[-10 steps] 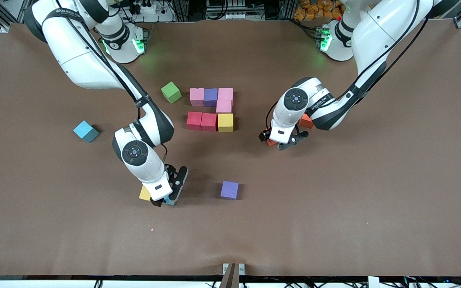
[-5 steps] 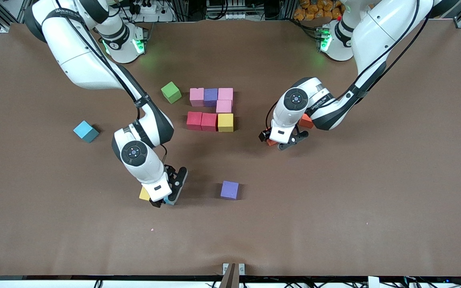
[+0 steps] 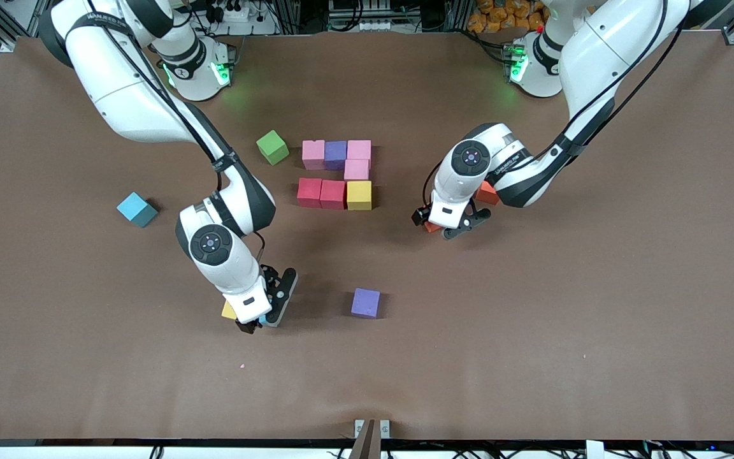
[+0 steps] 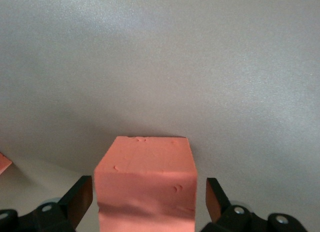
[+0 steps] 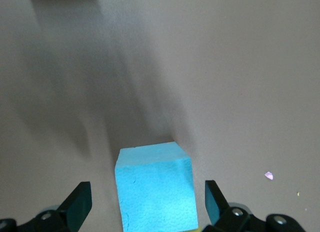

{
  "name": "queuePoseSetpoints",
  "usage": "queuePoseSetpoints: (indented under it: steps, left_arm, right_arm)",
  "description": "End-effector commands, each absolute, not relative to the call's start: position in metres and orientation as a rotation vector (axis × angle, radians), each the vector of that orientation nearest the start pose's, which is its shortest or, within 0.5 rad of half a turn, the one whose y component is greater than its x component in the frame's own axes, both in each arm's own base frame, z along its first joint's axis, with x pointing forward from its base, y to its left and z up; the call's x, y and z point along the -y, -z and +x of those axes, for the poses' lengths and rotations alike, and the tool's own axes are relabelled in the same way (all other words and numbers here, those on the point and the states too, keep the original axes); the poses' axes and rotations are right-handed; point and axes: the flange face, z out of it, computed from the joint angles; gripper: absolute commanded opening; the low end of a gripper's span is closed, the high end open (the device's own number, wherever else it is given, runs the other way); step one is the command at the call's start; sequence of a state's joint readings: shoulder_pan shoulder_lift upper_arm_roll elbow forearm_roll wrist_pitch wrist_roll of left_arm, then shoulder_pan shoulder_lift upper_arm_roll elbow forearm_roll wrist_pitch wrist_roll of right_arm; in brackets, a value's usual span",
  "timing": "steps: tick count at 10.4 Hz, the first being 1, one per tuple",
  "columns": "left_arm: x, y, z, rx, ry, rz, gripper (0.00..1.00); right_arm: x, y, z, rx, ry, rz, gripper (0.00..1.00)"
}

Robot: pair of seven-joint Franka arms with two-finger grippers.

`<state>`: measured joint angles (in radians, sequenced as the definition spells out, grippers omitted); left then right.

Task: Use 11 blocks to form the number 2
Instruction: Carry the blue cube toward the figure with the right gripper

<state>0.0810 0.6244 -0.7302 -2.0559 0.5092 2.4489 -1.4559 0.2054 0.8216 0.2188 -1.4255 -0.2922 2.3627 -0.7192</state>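
Note:
My right fingers are above the light blue block's top in the right wrist view, so they must lower before closing.
The partly built number 2 (image 3: 336,173) lies mid-table: a pink, purple, pink row, a pink cube under it, then red, red, yellow. My left gripper (image 3: 445,224) (image 4: 148,192) is open and straddles an orange block (image 3: 432,227) (image 4: 145,187), with gaps at both fingers. A second orange block (image 3: 488,192) lies partly hidden under that arm. My right gripper (image 3: 266,312) (image 5: 147,197) is open around a light blue block (image 3: 269,320) (image 5: 154,187), not touching it. A yellow block (image 3: 229,310) sits right beside it.
A loose purple cube (image 3: 366,302) lies nearer the front camera than the digit. A green cube (image 3: 273,146) sits beside the digit's top row. A blue cube (image 3: 137,209) lies toward the right arm's end.
The right arm's hand has shifted slightly over the light blue block, toward the right arm's end. The left arm has barely moved. No block has moved.

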Motion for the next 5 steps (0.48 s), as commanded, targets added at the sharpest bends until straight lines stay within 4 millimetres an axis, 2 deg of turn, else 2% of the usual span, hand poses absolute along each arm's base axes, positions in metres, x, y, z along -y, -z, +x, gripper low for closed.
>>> queuePoseSetpoints:
  steps: [1,5]
  left_arm:
    - [0.353,-0.199,0.467,0.758,-0.099,-3.071,1.00]
    - [0.352,-0.199,0.468,0.758,-0.099,-3.071,1.00]
  right_arm:
    - [-0.269,-0.217,0.694,1.894,0.193,-2.600,1.00]
    - [-0.278,-0.194,0.688,1.874,0.165,-2.589,1.00]
